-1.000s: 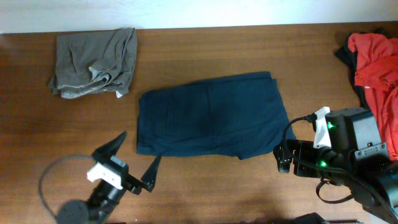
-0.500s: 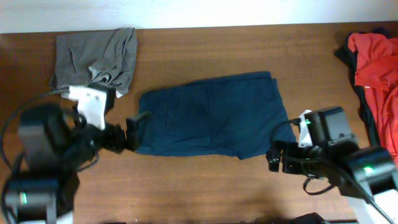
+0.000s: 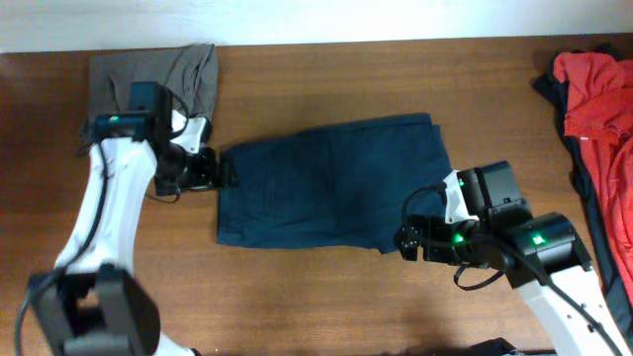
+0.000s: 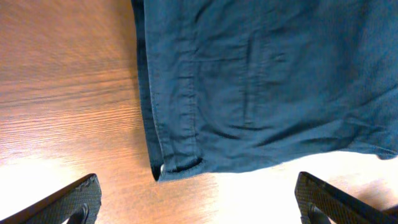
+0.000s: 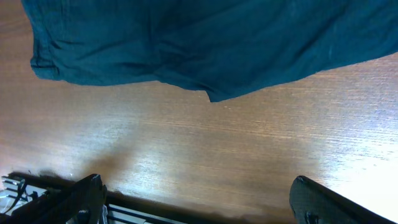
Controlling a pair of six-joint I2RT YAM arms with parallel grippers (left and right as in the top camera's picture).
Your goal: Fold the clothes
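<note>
My left gripper grabs the navy garment (image 3: 331, 183) by its stitched end edge (image 3: 223, 202) nearest the olive-grey garment next. This grip serves to turn the navy garment and fold that end of it over.
A dark navy garment (image 3: 331, 183) lies folded flat at the table's middle; it also shows in the left wrist view (image 4: 261, 81) and the right wrist view (image 5: 205, 43). An olive-grey garment (image 3: 193, 74) lies crumpled at the back left. A bright red garment (image 3: 598, 94) lies at the right edge. My left gripper (image 3: 220, 173) is open and empty at the navy garment's left edge; its fingers (image 4: 199, 202) are spread wide over bare wood. My right gripper (image 3: 407, 240) is open and empty just off the garment's front right corner, fingers (image 5: 199, 202) wide apart.
Brown wooden table (image 3: 326, 297). A dark cloth strip (image 3: 584, 168) lies under the red garment. The table's front edge shows in the right wrist view (image 5: 155, 214).
My left arm swung from the front left up to the navy garment's left edge. My right gripper moved left toward the garment's front right corner.
</note>
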